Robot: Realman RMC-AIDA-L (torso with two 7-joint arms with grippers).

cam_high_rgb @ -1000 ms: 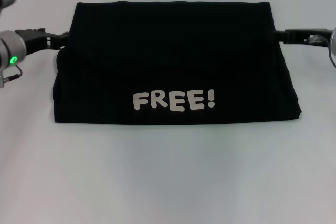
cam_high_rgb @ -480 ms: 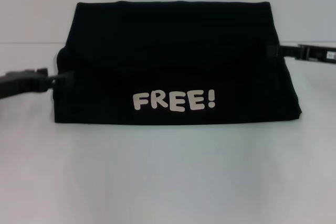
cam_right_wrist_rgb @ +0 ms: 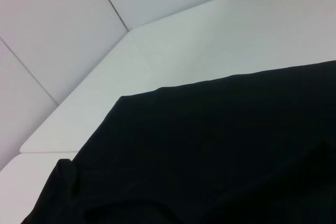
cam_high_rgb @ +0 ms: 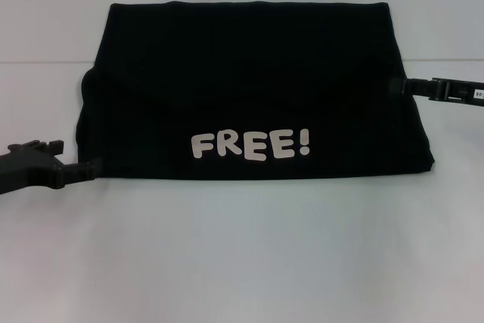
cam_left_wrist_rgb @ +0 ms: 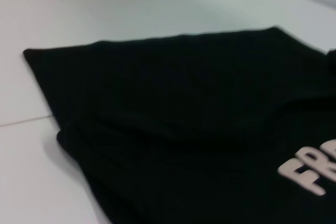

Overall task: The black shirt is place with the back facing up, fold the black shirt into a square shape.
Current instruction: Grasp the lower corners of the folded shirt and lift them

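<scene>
My left gripper should lower about 3 cm first, before it closes on the black shirt's front hem (cam_high_rgb: 107, 178), since the fingers are still too high above the cloth.
The black shirt (cam_high_rgb: 249, 88) lies folded into a wide flat trapezoid on the white table (cam_high_rgb: 242, 255), with white "FREE!" lettering (cam_high_rgb: 249, 145) near its front edge. My left gripper (cam_high_rgb: 89, 169) reaches in low from the left, its tip at the shirt's front left corner. My right gripper (cam_high_rgb: 395, 85) reaches in from the right, its tip at the shirt's right edge, about halfway back. The left wrist view shows the shirt (cam_left_wrist_rgb: 184, 103) and part of the lettering (cam_left_wrist_rgb: 310, 174). The right wrist view shows the shirt (cam_right_wrist_rgb: 220, 150) and table.
The white table extends all round the shirt, with a seam line (cam_high_rgb: 45, 60) running across at the back. White wall panels (cam_right_wrist_rgb: 63, 19) stand behind the table in the right wrist view.
My left gripper has moved along the shirt's left edge from the back to the front left corner. My right gripper has moved a little forward along the right edge. The shirt has not moved.
</scene>
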